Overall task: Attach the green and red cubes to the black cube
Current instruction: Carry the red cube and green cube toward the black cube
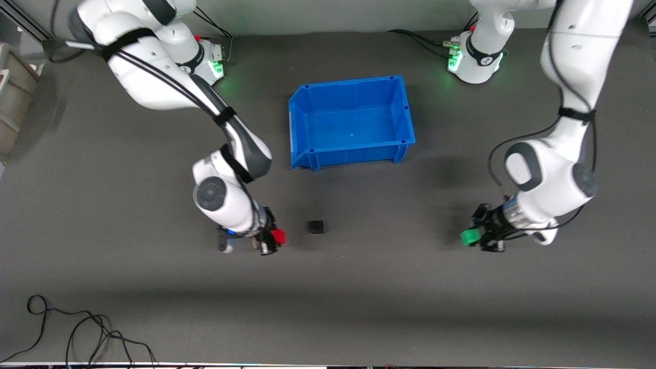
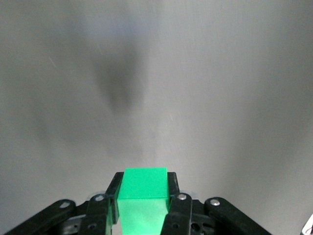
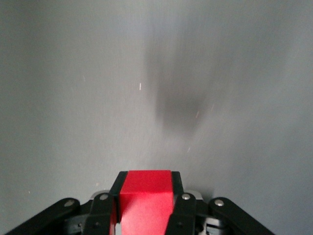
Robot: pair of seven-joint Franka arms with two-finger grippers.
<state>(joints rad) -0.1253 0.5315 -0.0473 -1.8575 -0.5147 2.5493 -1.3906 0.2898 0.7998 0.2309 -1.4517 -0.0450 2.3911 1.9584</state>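
Observation:
Empty table shows between the red cube (image 1: 278, 236) and the black cube (image 1: 316, 226), so attaching the red cube comes next and it is too early to open my right gripper. I should first move it about 10 cm toward the black cube and lower it about 5 cm.
The black cube (image 1: 316, 226) sits on the dark table, nearer the front camera than the blue bin. My right gripper (image 1: 277, 238) is shut on the red cube (image 1: 278, 236), held a short way off from the black cube toward the right arm's end; the red cube also shows between the fingers in the right wrist view (image 3: 145, 196). My left gripper (image 1: 474, 238) is shut on the green cube (image 1: 469, 237), held low over the table toward the left arm's end, well apart from the black cube; it also shows in the left wrist view (image 2: 144, 191). The black cube shows in neither wrist view.
An empty blue bin (image 1: 307, 102) stands mid-table, farther from the front camera than the black cube. A loose black cable (image 1: 77, 328) lies near the front edge at the right arm's end. A beige container (image 1: 13, 97) stands at that end's edge.

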